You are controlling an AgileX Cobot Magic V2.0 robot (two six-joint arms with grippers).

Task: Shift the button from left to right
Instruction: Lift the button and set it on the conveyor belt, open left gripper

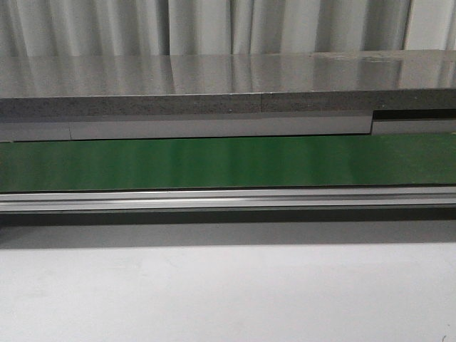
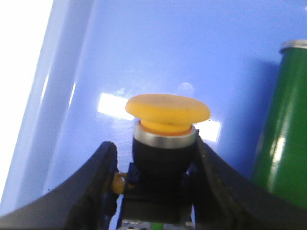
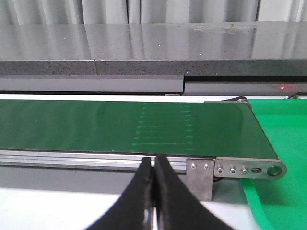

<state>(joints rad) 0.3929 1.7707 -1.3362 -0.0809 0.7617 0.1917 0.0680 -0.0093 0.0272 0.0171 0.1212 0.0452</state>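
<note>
My left gripper needs to carry the button to the green belt before it lets go. The button's black base is over the blue tray, short of the belt.
The button point(image 2: 165, 139) has a round yellow-orange cap on a black boxy body and appears only in the left wrist view. It stands between the black fingers of my left gripper point(image 2: 153, 143), over the floor of a blue tray point(image 2: 144, 48). The right finger lies against its body. The left finger touches a small yellow terminal on its side. My right gripper point(image 3: 154, 160) is shut and empty, low over the white table in front of the conveyor's metal rail. Neither gripper nor the button shows in the front view.
A green conveyor belt point(image 1: 228, 162) runs across the table, with a grey counter point(image 1: 228, 78) behind it. Its end roller bracket point(image 3: 240, 168) sits beside a green surface point(image 3: 283, 143). The belt's rounded green end point(image 2: 283, 120) with a metal edge lies beside the blue tray next to the button.
</note>
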